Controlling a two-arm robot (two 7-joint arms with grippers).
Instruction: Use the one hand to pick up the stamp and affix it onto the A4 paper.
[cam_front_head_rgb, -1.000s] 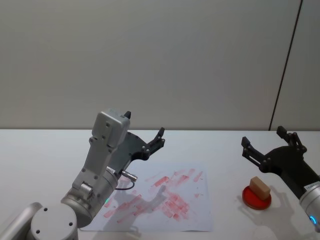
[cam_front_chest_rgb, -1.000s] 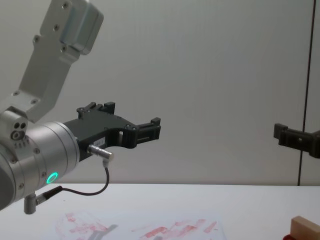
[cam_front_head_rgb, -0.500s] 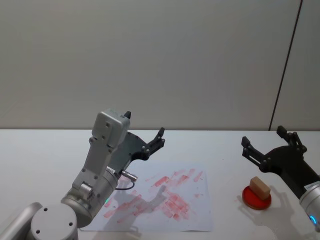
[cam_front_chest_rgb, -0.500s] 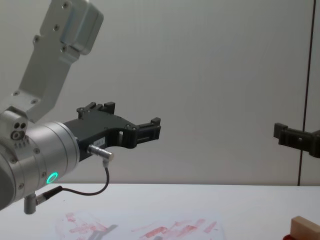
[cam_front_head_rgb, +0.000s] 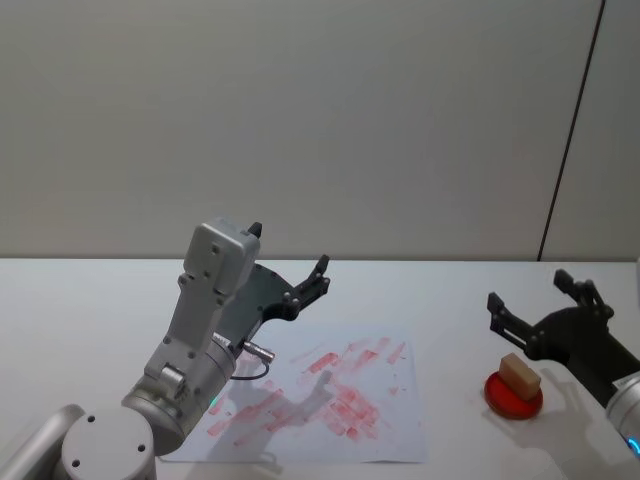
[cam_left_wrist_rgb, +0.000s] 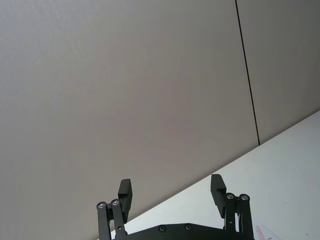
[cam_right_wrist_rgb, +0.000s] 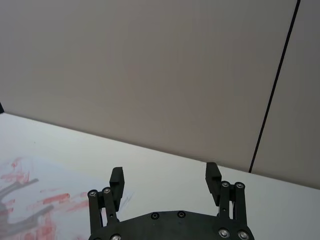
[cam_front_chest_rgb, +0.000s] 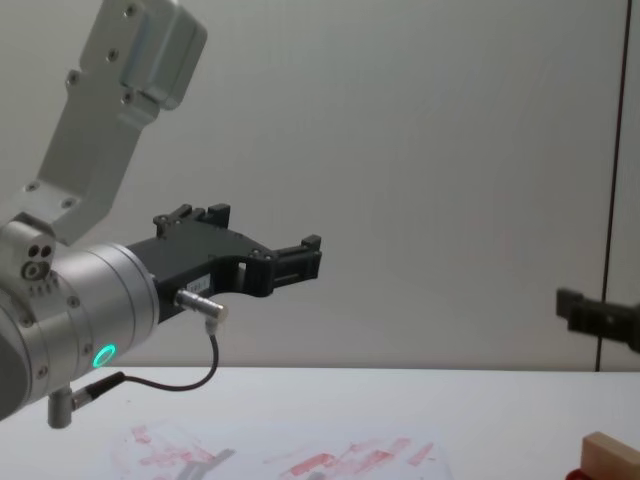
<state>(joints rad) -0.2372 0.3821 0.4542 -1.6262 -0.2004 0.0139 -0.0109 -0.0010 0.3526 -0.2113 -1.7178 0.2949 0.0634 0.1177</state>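
Observation:
My right gripper grabs the stamp's upper wooden sides next, since its inked end stands on the red ink pad (cam_front_chest_rgb: 577, 475).
The stamp (cam_front_head_rgb: 519, 375), a small tan wooden block, rests on a round red ink pad (cam_front_head_rgb: 513, 397) at the right of the table; its top corner also shows low in the chest view (cam_front_chest_rgb: 610, 455). My right gripper (cam_front_head_rgb: 535, 295) hovers open just above and behind the stamp, apart from it, and the right wrist view shows it open too (cam_right_wrist_rgb: 165, 172). The A4 paper (cam_front_head_rgb: 320, 400), white with red prints, lies in the middle of the table. My left gripper (cam_front_head_rgb: 290, 250) hangs open above the paper's far left part, holding nothing (cam_left_wrist_rgb: 171, 185).
The white table (cam_front_head_rgb: 90, 300) runs back to a plain grey wall. The left arm's grey angular link (cam_front_chest_rgb: 120, 90) and silver wrist with a green ring (cam_front_chest_rgb: 100, 320) loom large at the left of the chest view. A cable (cam_front_chest_rgb: 190, 380) hangs under that wrist.
My right gripper has come down and slightly to the right, closer over the stamp. The left arm, the stamp and the paper have not moved.

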